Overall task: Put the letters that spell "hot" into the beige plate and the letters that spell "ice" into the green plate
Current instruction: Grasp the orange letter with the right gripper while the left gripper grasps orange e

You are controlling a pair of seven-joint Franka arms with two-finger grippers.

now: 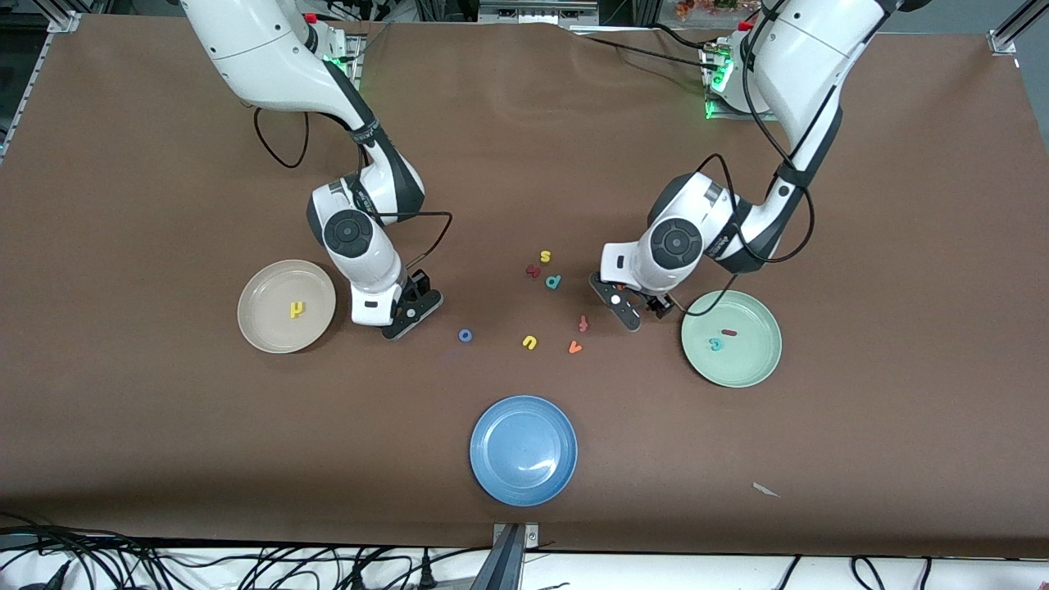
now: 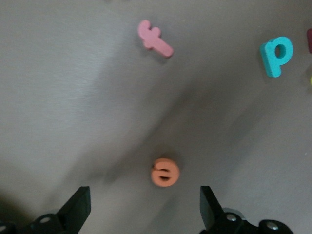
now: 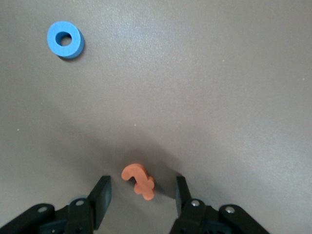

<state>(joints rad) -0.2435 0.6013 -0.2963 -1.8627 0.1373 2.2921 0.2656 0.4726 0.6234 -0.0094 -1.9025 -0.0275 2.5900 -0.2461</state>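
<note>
The orange e belongs on the green plate (image 1: 750,365), so my left gripper needs to grab the e by its rounded outer edges next.
The beige plate (image 1: 261,288) holds the yellow h (image 1: 297,309). On the green plate (image 1: 750,365) lie the teal c (image 1: 716,344) and the dark red i (image 1: 728,333). My left gripper (image 1: 643,310) (image 2: 144,212) is open wide, low over the orange e (image 2: 165,172), which lies on the table clear of both fingers. My right gripper (image 1: 414,307) (image 3: 142,187) is open around the orange t (image 3: 139,181), with a gap on each side. The blue o (image 1: 465,335) (image 3: 65,39) lies on the table beside the right gripper.
Spare letters lie mid-table: a pinkish f (image 1: 583,323) (image 2: 155,39), a teal p (image 1: 554,281) (image 2: 277,56), a yellow s (image 1: 545,257), a yellow u (image 1: 529,342), an orange v (image 1: 575,347) and a dark red letter (image 1: 533,270). A blue plate (image 1: 523,449) sits nearest the front camera.
</note>
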